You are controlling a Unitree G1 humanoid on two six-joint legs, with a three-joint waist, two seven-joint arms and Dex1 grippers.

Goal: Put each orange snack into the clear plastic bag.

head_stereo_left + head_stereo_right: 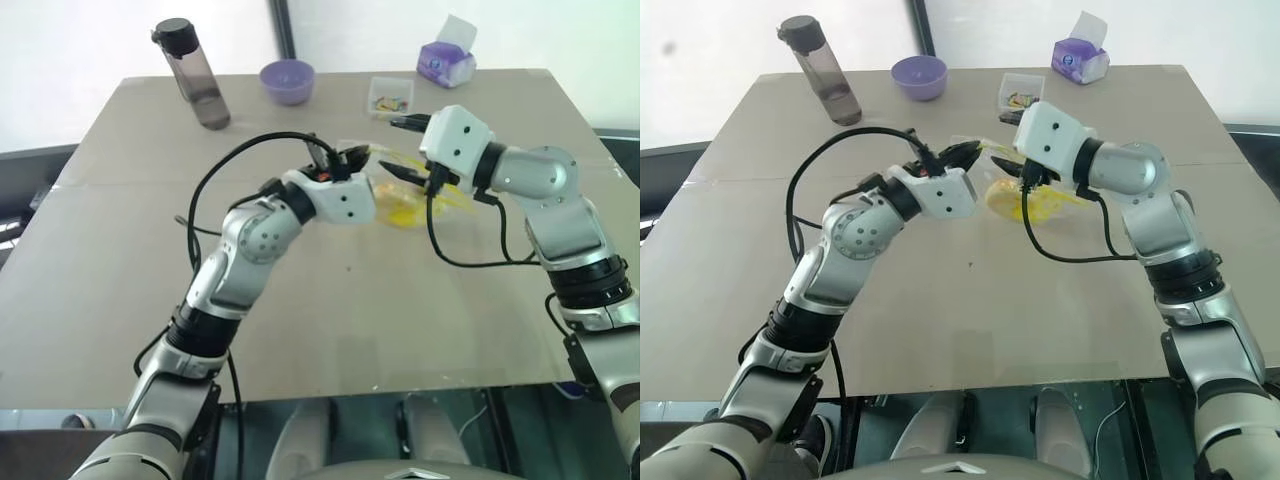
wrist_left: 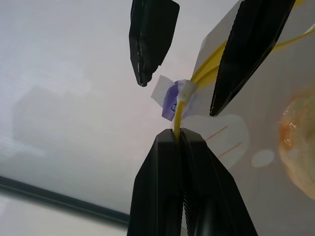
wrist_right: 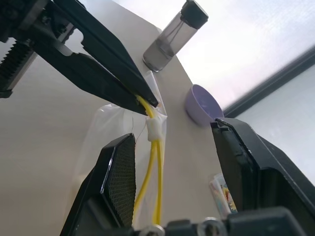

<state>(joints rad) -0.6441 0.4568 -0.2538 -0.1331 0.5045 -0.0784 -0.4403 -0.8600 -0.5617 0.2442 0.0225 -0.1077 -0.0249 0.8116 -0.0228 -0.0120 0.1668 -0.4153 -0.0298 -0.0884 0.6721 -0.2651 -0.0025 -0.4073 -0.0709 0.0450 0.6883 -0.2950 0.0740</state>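
The two halves of the bag's (image 3: 109, 135) yellow strip are still apart beyond the white slider, so my right gripper should grab the slider next and pull it along the strip.
My left gripper (image 1: 350, 155) is shut on the yellow strip at one end of the clear plastic bag (image 3: 110, 128), holding that end up above the table. The rest of the bag trails down to the tabletop under my right arm. An orange snack (image 2: 295, 137) shows through the plastic as an orange-yellow blur (image 1: 402, 214); I cannot tell for certain whether it lies inside. My right gripper (image 3: 172, 132) is open, its two fingers standing on either side of the yellow strip (image 3: 156, 167), just past the left fingertips and not touching it.
Along the far side of the table (image 1: 300, 320) stand a dark water bottle (image 1: 195, 85), a purple bowl (image 1: 287, 80), a small clear box (image 1: 390, 97) of colourful bits and a purple tissue pack (image 1: 446, 62). A black cable loops over my left arm.
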